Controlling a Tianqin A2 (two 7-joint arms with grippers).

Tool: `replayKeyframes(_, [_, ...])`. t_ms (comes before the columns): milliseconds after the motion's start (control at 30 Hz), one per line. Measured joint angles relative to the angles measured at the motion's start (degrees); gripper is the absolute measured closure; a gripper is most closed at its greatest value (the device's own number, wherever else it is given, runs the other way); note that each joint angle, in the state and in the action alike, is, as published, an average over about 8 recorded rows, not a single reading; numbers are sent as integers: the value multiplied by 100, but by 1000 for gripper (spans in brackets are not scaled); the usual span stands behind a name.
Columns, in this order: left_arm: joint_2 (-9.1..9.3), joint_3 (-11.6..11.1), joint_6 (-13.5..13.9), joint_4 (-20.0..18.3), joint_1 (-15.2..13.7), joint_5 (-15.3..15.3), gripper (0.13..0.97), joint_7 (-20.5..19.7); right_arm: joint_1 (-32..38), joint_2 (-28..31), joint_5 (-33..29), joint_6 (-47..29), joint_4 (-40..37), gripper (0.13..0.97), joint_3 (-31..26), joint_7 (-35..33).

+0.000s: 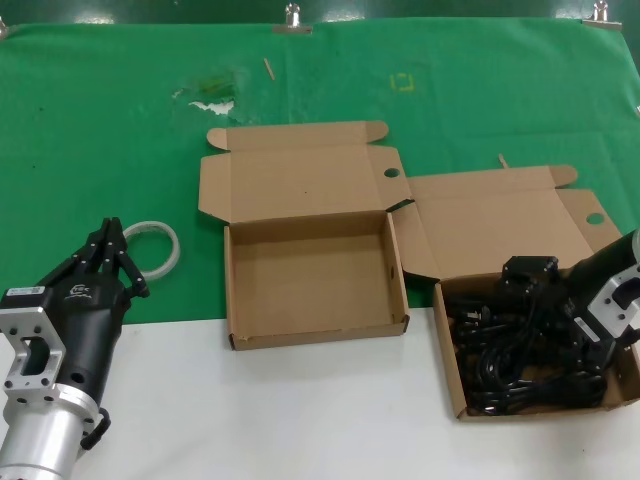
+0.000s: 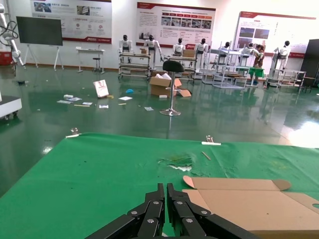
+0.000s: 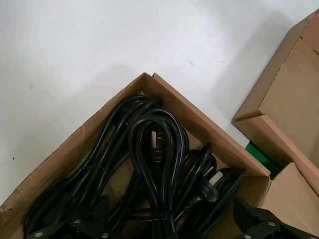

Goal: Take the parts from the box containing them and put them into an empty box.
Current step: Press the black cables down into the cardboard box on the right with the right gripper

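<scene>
The right gripper will close now: its fingers reach down beside the looped cord bundle inside the box (image 3: 204, 132), so they would catch the looped cord bundle (image 3: 160, 199).
The box containing the parts (image 1: 450, 350) stands at the right with its lid folded back, and a tangle of black cords (image 1: 510, 355) fills it. My right gripper (image 1: 522, 308) reaches down into this box. In the right wrist view it (image 3: 164, 225) is open, one finger (image 3: 70, 224) on each side of a looped cord bundle (image 3: 154, 144), close to the box's corner wall (image 3: 199, 119). The empty box (image 1: 310, 270) sits in the middle with a bare cardboard floor. My left gripper (image 1: 108, 238) waits at the lower left, shut and holding nothing (image 2: 166, 191).
A whitish translucent ring (image 1: 150, 245) lies on the green cloth (image 1: 100, 130) just beyond my left gripper. White tabletop (image 1: 300, 410) runs along the front. The empty box's wall (image 3: 294, 94) stands close beside the cord box. Metal clips (image 1: 292, 18) hold the cloth's far edge.
</scene>
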Motion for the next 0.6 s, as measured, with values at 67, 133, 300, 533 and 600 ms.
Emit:
replayKeyframes(67, [0,0,0,0,0,0,941,0,-21,17,0,-7,51,215,2,40])
replayKeyframes(133, [0,0,0,0,0,0,941,0,-42,33,-2,-13,99,245,4,79])
replayKeyframes(300, [0,0,0,0,0,0,941,0,-81,67,-12,-25,195,305,4,165])
replayKeyframes(533, [0,0,0,0,0,0,941,0,-110,99,-12,-45,305,467,9,243])
replayKeyframes(600, [0,0,0,0,0,0,941,0,-115,104,-10,-49,338,490,12,261])
